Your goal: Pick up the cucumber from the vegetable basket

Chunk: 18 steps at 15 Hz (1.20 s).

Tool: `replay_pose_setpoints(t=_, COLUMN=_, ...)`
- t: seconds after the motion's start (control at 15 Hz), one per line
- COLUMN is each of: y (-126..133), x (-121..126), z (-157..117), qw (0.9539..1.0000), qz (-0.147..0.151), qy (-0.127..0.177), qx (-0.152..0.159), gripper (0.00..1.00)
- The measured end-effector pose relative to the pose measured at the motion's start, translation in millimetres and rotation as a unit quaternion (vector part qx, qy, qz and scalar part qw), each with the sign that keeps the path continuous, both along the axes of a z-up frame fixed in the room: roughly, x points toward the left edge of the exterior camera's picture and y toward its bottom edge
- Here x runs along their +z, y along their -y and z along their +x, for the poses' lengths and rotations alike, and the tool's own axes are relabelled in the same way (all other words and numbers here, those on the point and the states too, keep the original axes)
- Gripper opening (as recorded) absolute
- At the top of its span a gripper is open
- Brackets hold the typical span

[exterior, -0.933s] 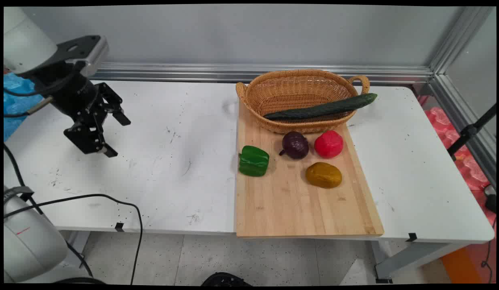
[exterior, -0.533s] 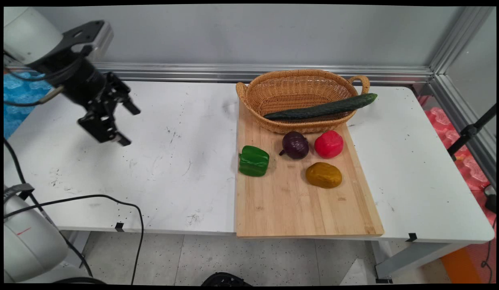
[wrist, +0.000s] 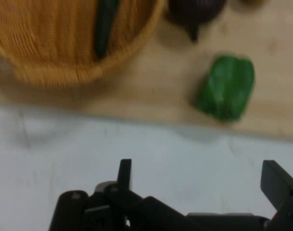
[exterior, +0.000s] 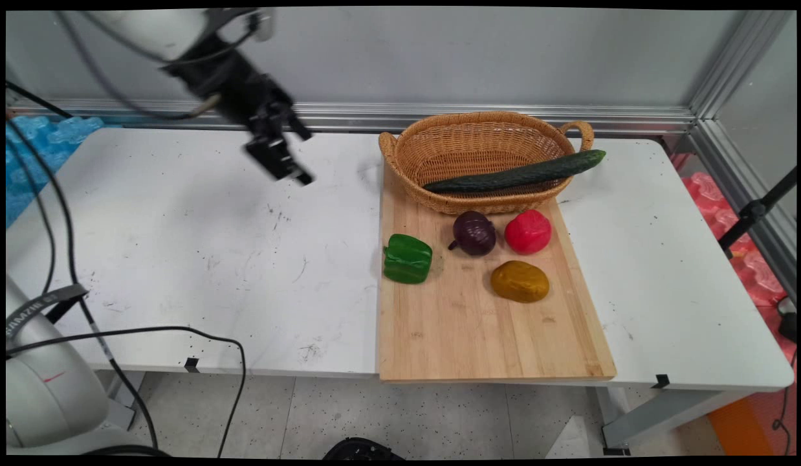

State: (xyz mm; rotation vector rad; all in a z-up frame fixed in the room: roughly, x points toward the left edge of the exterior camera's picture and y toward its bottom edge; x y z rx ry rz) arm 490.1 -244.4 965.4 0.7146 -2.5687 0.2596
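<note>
I should grip the long dark green cucumber by its middle point(exterior: 515, 175) to take it out of the wicker basket.
My gripper point(exterior: 302, 158) hangs open and empty above the white table point(exterior: 180, 259), left of the wicker basket point(exterior: 491, 202). A long dark cucumber point(exterior: 517, 173) lies across the basket with its end over the right rim. On the wooden board point(exterior: 478, 336) lie a green pepper point(exterior: 407, 258), a purple onion point(exterior: 474, 233), a red vegetable point(exterior: 528, 231) and a brown potato point(exterior: 519, 281). In the hand view the gripper point(wrist: 199, 175) is over bare table, with the board point(wrist: 151, 91), the basket point(wrist: 64, 57), the cucumber point(wrist: 104, 26), the pepper point(wrist: 227, 86) and the onion point(wrist: 194, 9) ahead.
Black cables point(exterior: 70, 259) hang from the arm at the left and loop over the table's front edge. A metal rail point(exterior: 349, 116) runs along the wall behind the table. A black stand point(exterior: 756, 210) leans in at the right.
The gripper has swung up and to the right, from over the table's left end to a spot near the basket's left side. It stays open and empty. The vegetables have not moved.
</note>
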Motion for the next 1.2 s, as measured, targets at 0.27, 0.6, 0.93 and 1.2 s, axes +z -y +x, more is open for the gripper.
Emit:
replay_pose_setpoints(t=0.27, y=49, x=-8, z=-45, qw=0.9993, qz=-0.019, qy=-0.028, qx=0.014, gripper=1.0)
replay_pose_setpoints(t=0.6, y=108, x=-28, z=-97, qw=0.9979, qz=-0.037, qy=-0.051, qx=0.016, gripper=1.0)
replay_pose_setpoints(t=0.93, y=153, x=-55, z=-137, qw=0.9973, qz=-0.044, qy=-0.059, qx=0.007, gripper=1.0)
replay_pose_setpoints(t=1.2, y=186, x=-81, z=-168, qw=0.9972, qz=-0.045, qy=-0.06, qx=-0.003, gripper=1.0)
